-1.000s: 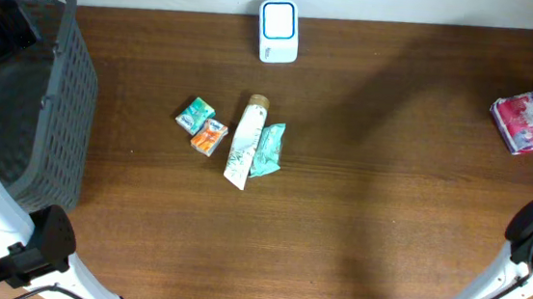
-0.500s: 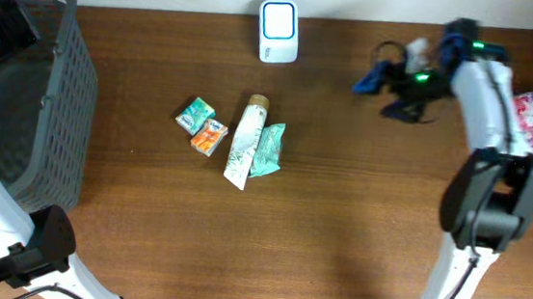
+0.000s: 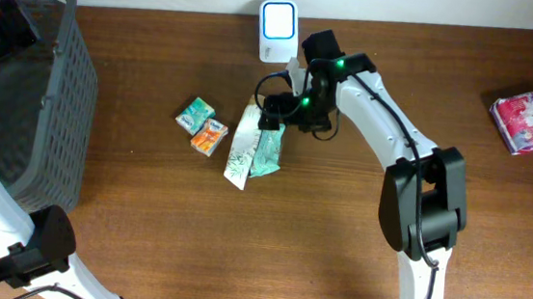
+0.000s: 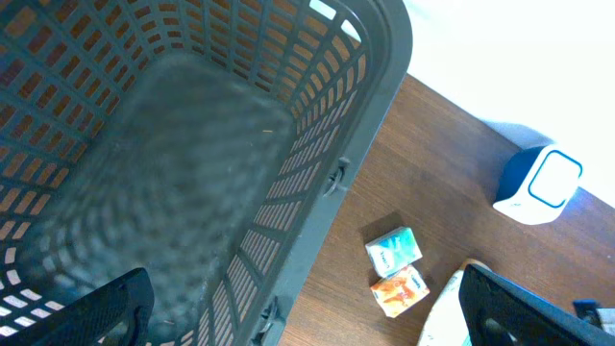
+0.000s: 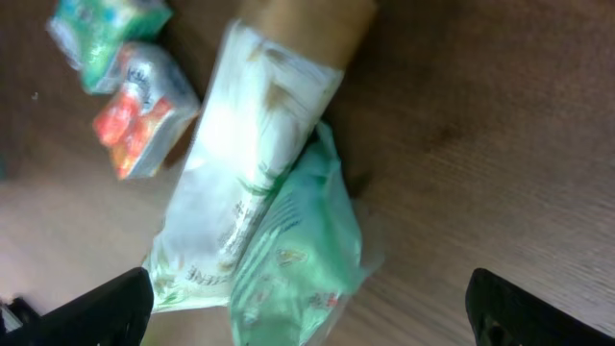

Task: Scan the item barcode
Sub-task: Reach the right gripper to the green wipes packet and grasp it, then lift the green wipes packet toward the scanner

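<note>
I need to grab the green packet across its narrow width (image 3: 268, 152) (image 5: 304, 252) with my right gripper next, so its printed side stays free to scan the barcode.
Several items lie mid-table: a white tube (image 3: 239, 147) with a brown cap, a green packet (image 3: 267, 153) leaning on its right side, a small teal packet (image 3: 194, 115) and a small orange packet (image 3: 208, 139). The white and blue scanner (image 3: 279, 30) stands at the back edge. My right gripper (image 3: 270, 113) hovers open over the top of the tube and green packet. In the right wrist view, the green packet (image 5: 298, 259) lies between the spread fingers of the gripper (image 5: 312, 322), untouched, with the tube (image 5: 255, 163) beside it. My left gripper (image 4: 307, 322) is open over the basket rim (image 4: 375, 86).
A large grey mesh basket (image 3: 19, 99) fills the table's left end. A pink packet (image 3: 532, 120) lies alone at the far right. The right arm's base stands at the front right, its links reaching across the table's middle.
My right arm has swung from the pink packet at the far right across to the middle, above the tube and green packet. Its jaws spread a little wider. The left arm is still.
</note>
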Controlling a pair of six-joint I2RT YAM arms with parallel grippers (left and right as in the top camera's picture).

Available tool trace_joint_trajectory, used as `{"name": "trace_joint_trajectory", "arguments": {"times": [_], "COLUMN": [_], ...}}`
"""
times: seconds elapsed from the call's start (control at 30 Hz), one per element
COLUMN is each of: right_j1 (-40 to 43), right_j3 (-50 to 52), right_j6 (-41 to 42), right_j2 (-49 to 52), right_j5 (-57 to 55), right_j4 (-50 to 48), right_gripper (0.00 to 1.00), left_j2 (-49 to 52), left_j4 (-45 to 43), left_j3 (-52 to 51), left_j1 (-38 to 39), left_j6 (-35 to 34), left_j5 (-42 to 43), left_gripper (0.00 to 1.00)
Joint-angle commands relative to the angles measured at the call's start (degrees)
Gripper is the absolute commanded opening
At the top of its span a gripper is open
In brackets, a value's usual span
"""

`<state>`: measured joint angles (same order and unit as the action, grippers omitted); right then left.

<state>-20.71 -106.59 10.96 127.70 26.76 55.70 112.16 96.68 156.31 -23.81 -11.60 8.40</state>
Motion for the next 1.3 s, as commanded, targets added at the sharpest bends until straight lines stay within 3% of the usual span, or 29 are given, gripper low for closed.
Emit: {"name": "trace_joint_trajectory", "arguments": {"times": [0.0, 0.17, 0.23, 0.37, 0.43, 0.5, 0.57, 0.9, 1.1, 1.27], "right_j1": [-0.44, -0.44, -0.57, -0.61, -0.61, -0.61, -0.59, 5.07, 9.55, 9.49], "right_j3": [4.68, 9.97, 12.50, 15.63, 15.82, 15.85, 15.85, 15.52, 15.52, 15.52], "right_j6": [7.85, 8.00, 8.02, 11.06, 11.02, 11.02, 11.02, 3.69, 2.99, 7.93], "right_j2": [0.15, 0.17, 0.17, 0.17, 0.17, 0.17, 0.17, -5.55, -8.46, -8.46], "right_j5": [-0.42, 3.74, 8.37, 8.57, 8.57, 8.61, 8.70, 31.04, 57.94, 55.17], "right_j4": [-3.85, -9.31, -13.33, -16.37, -16.31, -16.15, -15.45, -16.22, -35.89, -43.17], "right_gripper": [0.99, 1.00, 0.94, 0.54, 0.45, 0.23, 0.13, 0.05, 0.05, 0.05], "left_j2": [-1.18, -1.18, -1.18, -1.18, -1.18, -1.18, -1.18, -1.18, -1.18, -1.18], "left_j4": [0.02, 0.02, 0.02, 0.02, 0.02, 0.02, 0.02, 0.02, 0.02, 0.02], "left_j3": [-0.07, -0.07, -0.07, -0.07, -0.07, -0.07, -0.07, -0.07, -0.07, -0.07], "left_j1": [-0.37, -0.37, -0.37, -0.37, -0.37, -0.37, -0.37, -0.37, -0.37, -0.37], "left_j6": [0.57, 0.57, 0.57, 0.57, 0.57, 0.57, 0.57, 0.57, 0.57, 0.55], "left_j5": [0.20, 0.20, 0.20, 0.20, 0.20, 0.20, 0.20, 0.20, 0.20, 0.20], "left_gripper": [0.99, 0.99, 0.99, 0.99, 0.99, 0.99, 0.99, 0.99, 0.99, 0.99]}}
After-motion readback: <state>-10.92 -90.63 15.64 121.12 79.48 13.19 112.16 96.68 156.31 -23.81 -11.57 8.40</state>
